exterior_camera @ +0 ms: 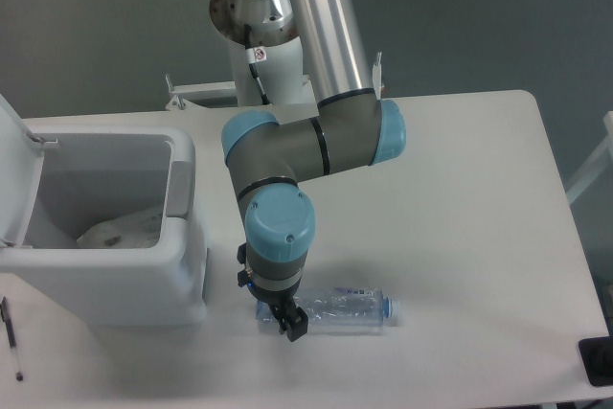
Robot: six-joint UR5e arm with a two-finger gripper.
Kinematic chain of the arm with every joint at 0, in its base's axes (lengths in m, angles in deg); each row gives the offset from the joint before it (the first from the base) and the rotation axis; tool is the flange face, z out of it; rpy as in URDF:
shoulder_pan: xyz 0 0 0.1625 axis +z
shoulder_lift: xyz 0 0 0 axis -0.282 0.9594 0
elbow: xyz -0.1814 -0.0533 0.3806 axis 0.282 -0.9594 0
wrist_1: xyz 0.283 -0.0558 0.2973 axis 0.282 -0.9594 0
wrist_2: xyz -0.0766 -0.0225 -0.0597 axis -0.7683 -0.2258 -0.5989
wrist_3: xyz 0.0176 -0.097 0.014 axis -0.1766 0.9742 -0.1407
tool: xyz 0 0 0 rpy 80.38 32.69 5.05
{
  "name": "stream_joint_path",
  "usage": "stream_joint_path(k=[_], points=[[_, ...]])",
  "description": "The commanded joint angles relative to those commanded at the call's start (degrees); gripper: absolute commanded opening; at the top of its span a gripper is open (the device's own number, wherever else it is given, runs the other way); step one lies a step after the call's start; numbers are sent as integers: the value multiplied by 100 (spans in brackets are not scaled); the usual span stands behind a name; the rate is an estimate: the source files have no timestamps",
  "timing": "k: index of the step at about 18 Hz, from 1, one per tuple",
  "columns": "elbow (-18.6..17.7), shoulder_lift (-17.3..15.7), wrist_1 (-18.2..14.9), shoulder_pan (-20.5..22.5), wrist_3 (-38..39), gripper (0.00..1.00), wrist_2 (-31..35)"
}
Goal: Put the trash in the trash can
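Note:
The plastic bottle (337, 307) needs to go into the white trash can, so my gripper needs to grab it by its base (265, 315) next and then put it in there.
A clear crinkled plastic bottle (337, 307) lies on its side near the table's front edge, with its blue cap pointing right. My gripper (285, 316) hangs straight down over the bottle's left end. It is open, with one dark finger (296, 326) in front of the bottle and the other visible by its left end. The white trash can (187, 265) stands at the left with its lid (14, 174) swung up. A crumpled whitish wrapper (120, 229) lies inside it.
A thin pen-like object (11, 337) lies at the front left edge, in front of the can. The arm's base (261, 16) rises at the back of the table. A dark object (596, 361) sits at the lower right corner.

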Motion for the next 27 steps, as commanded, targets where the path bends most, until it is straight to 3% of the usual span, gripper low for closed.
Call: stream_joint_path(k=[15,20,23,27], points=[[-97,176,53,-176,0,95,413],[-97,255,88,-220,35,85,501],[-140,308,386,-299,79,84,623],[-149,299,439,-334,167,67,800]])
